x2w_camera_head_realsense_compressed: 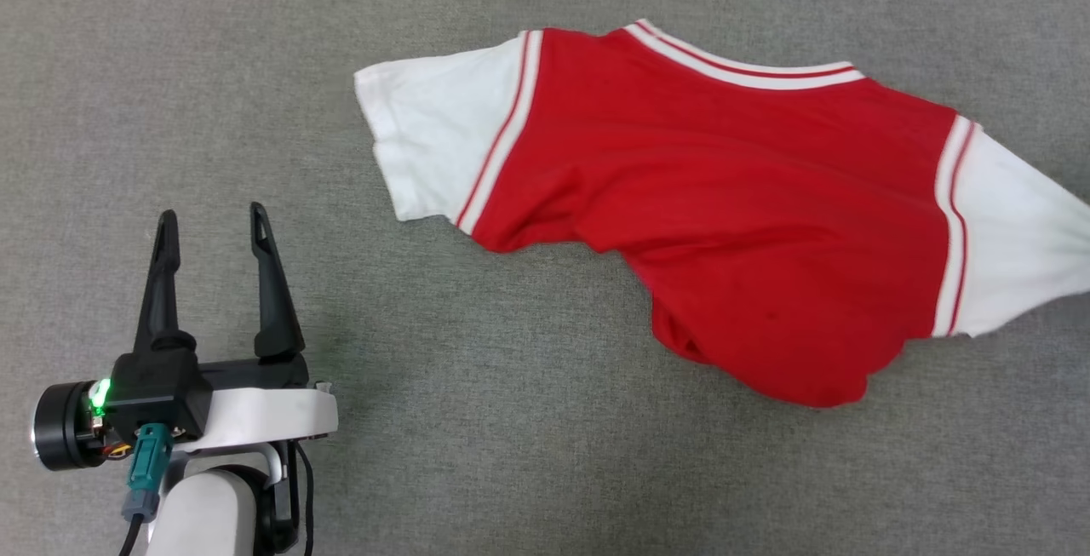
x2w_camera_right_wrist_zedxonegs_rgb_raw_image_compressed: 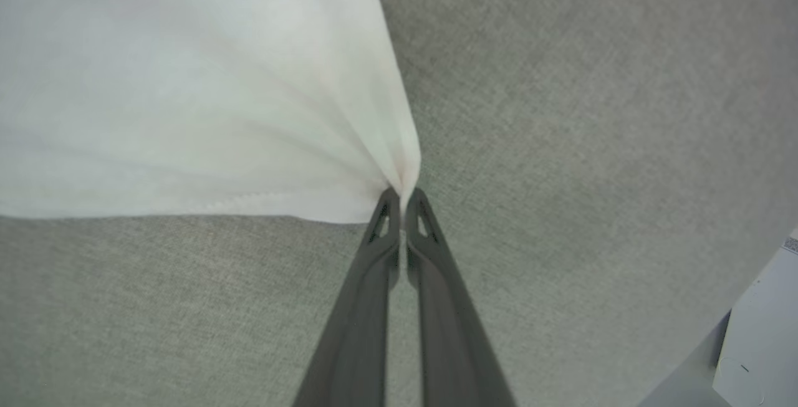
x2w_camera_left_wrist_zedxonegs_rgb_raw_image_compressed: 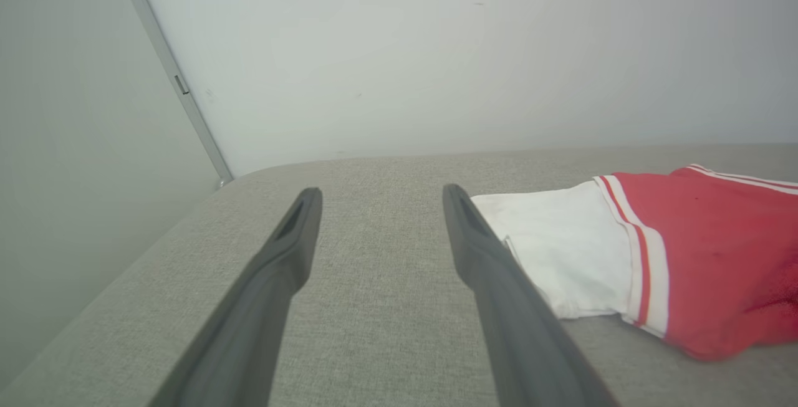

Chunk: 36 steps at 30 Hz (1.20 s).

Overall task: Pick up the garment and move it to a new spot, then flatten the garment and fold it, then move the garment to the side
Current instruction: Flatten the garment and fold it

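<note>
The garment's (x2w_camera_head_realsense_compressed: 724, 181) white sleeve (x2w_camera_head_realsense_compressed: 382, 141) on my left lies flat and loose on the surface, so my left gripper pinches the outer edge of that sleeve next.
The garment (x2w_camera_head_realsense_compressed: 724, 181), red with white sleeves and striped trim, lies spread on the grey surface, its plain side up and its lower hem bunched toward me. In the right wrist view my right gripper (x2w_camera_right_wrist_zedxonegs_rgb_raw_image_compressed: 403, 198) is shut on the pinched corner of a white sleeve (x2w_camera_right_wrist_zedxonegs_rgb_raw_image_compressed: 187, 95), which fans out from the fingertips. My left gripper (x2w_camera_head_realsense_compressed: 215, 228) stands open at the lower left, well clear of the garment's left sleeve (x2w_camera_head_realsense_compressed: 434, 139). The left wrist view shows that gripper (x2w_camera_left_wrist_zedxonegs_rgb_raw_image_compressed: 381, 200) open, with the white sleeve (x2w_camera_left_wrist_zedxonegs_rgb_raw_image_compressed: 561, 251) just right of its right finger.
The grey fabric surface (x2w_camera_head_realsense_compressed: 511, 420) stretches all around the garment. Its far rounded edge meets a pale wall (x2w_camera_left_wrist_zedxonegs_rgb_raw_image_compressed: 436, 52) in the left wrist view. A pale box-like object (x2w_camera_right_wrist_zedxonegs_rgb_raw_image_compressed: 760, 338) sits at the lower right of the right wrist view.
</note>
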{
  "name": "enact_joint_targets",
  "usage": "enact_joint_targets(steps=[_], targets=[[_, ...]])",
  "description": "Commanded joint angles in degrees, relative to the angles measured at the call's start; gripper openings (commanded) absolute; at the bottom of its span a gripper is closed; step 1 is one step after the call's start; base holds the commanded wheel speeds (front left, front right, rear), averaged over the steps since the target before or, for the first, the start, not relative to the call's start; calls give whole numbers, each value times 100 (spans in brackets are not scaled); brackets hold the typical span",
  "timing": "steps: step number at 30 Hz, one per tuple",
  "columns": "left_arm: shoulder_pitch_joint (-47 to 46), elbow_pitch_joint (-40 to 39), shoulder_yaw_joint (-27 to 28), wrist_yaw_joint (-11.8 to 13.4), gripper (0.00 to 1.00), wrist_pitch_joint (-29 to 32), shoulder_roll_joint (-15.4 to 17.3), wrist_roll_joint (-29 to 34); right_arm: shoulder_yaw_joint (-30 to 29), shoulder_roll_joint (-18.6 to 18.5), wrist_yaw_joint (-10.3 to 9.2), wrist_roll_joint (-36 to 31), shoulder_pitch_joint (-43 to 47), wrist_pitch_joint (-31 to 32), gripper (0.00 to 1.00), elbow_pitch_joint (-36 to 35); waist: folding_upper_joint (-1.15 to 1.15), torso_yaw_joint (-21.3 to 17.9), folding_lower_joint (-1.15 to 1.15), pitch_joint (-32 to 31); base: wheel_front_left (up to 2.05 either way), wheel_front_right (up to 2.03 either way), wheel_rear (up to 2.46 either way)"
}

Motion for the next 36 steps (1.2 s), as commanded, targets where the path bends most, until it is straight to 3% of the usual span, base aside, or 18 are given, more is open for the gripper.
enact_joint_targets(steps=[1, 4, 5, 6, 13, 18, 23, 28, 33, 36], targets=[[12, 1, 22, -42, 100, -14, -38, 55, -42, 111, -6, -31, 154, -40, 0, 137, 0, -8, 0, 24, 0, 0, 0], [-21, 54, 75, -75, 100, -14, -35, 92, -231, 421, -5, -114, 352, -288, 0, 429, 0, -41, 0, 2, 0, 0, 0], [-27, 80, 96, -84, 100, -14, -23, 93, -308, 526, -5, -168, 396, -421, 24, 497, 0, -61, 0, -30, 0, 0, 0], [-26, 104, 112, -92, 100, -14, -9, 114, -404, 610, -5, -271, 418, -576, 100, 569, 0, -86, 0, -77, 0, 0, 0], [-96, 254, 249, -247, 100, -14, 145, 157, -1232, 916, -5, -815, 759, -2017, 100, 601, 0, -277, 0, -552, 0, 0, 0], [-471, 586, 310, -498, 100, 14, 483, 133, -2485, 1361, -5, -1526, 1241, -3540, 100, 483, 0, -442, 0, -797, 0, 0, 0], [-1379, 955, 357, -826, 100, 400, 1014, 122, -3956, 2280, -5, -2438, 2016, -4597, 100, 4, 0, -660, 0, -847, 0, 0, 0], [-2294, 1177, 197, -1177, 100, 1197, 1476, 200, -5146, 3457, -6, -3264, 2859, -5123, 100, -889, 0, -870, 0, -763, 0, 0, 0], [-3213, 1593, -271, -1575, 100, 2289, 1911, 176, -5683, 4364, -5, -3776, 3591, -5398, 100, -1674, 0, -1024, 0, -611, 0, 0, 0], [-3767, 1876, -670, -1669, 100, 3061, 2182, -30, -5685, 4825, -5, -4038, 3972, -5510, 100, -2046, 0, -1126, 0, -491, 0, 0, 0]])
